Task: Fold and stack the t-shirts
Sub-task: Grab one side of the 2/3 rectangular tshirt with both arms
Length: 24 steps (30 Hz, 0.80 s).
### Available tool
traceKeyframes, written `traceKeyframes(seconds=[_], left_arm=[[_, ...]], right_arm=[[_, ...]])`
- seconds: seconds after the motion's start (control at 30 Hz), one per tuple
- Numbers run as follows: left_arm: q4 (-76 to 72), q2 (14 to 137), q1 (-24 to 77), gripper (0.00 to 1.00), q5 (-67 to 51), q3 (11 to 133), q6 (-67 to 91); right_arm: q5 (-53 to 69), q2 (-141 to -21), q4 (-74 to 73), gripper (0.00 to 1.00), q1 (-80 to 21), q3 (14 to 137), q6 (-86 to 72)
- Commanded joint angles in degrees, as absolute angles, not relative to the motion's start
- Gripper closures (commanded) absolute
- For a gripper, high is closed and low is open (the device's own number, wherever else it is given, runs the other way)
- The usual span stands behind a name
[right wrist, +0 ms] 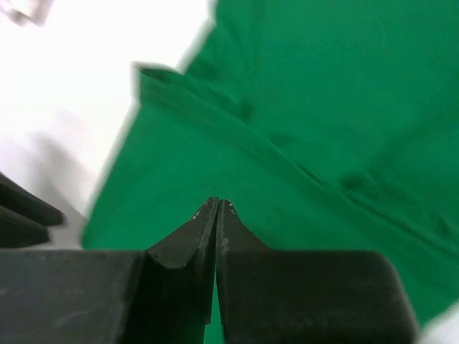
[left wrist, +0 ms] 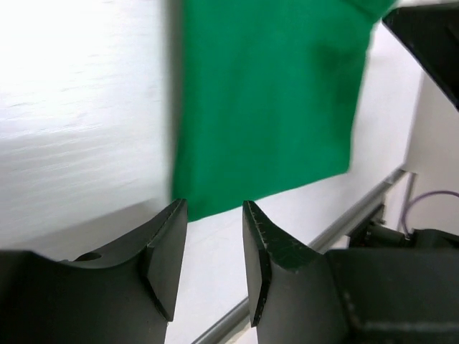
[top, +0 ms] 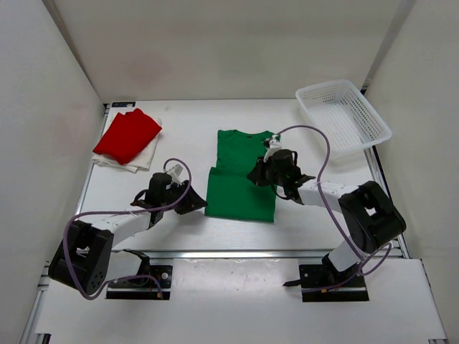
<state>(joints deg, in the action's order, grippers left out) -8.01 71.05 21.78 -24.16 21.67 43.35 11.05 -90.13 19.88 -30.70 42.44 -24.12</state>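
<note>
The left gripper next needs to pinch the green t-shirt by its near corner while the right gripper takes the other near corner, so that both can fold the t-shirt's edge over.
The green t-shirt (top: 240, 188) lies flat mid-table, its sleeves tucked in so it forms a long rectangle. My left gripper (top: 200, 204) sits low at the shirt's near left corner, open, with only bare table between its fingers (left wrist: 214, 205); the green cloth (left wrist: 265, 93) starts just beyond the tips. My right gripper (top: 255, 176) hovers over the shirt's right side with its jaws pressed shut (right wrist: 217, 201) above the green cloth (right wrist: 323, 107), and nothing shows between them. The red t-shirt (top: 127, 135) rests folded on the white t-shirt (top: 147, 157) at the back left.
A white mesh basket (top: 344, 115) stands at the back right corner. White walls close in the table on the left, back and right. A metal rail (top: 237, 253) runs along the near edge in front of the arm bases.
</note>
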Motion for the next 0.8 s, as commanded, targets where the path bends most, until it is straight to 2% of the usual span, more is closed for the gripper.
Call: traceKeyframes(seconds=[0.0, 0.1, 0.3, 0.37, 0.5, 0.57, 0.7, 0.77], left_arm=[[-2.5, 70.7, 20.9, 0.52, -22.4, 22.5, 39.5], [-0.9, 71.6, 23.0, 0.49, -20.6, 22.5, 38.8], [-1.1, 75.3, 24.4, 0.47, -19.8, 22.7, 38.4], [-1.1, 76.1, 25.3, 0.48, -19.6, 23.0, 38.1], [-1.6, 76.6, 25.1, 0.51, -18.6, 22.8, 37.8], [-1.7, 76.8, 25.3, 0.54, -18.7, 22.8, 37.8], [-1.9, 78.6, 26.0, 0.58, -18.5, 23.3, 37.5], [-2.3, 79.1, 26.3, 0.64, -18.3, 23.2, 37.5]], right_arm=[[13.6, -90.0, 22.6, 1.00, -26.3, 38.1, -25.9], [16.9, -91.1, 24.6, 1.00, -21.2, 36.1, -26.8], [27.6, -92.6, 27.2, 0.98, -17.2, 33.8, -29.3], [28.4, -88.9, 26.1, 0.88, -17.1, 32.0, -29.4], [24.9, -78.6, 20.6, 0.62, -17.7, 26.7, -28.4], [23.0, -70.9, 18.5, 0.59, -17.9, 23.3, -29.3], [18.9, -60.6, 12.1, 0.57, -19.2, 14.7, -31.6], [19.8, -57.6, 10.7, 0.54, -19.9, 11.6, -32.9]])
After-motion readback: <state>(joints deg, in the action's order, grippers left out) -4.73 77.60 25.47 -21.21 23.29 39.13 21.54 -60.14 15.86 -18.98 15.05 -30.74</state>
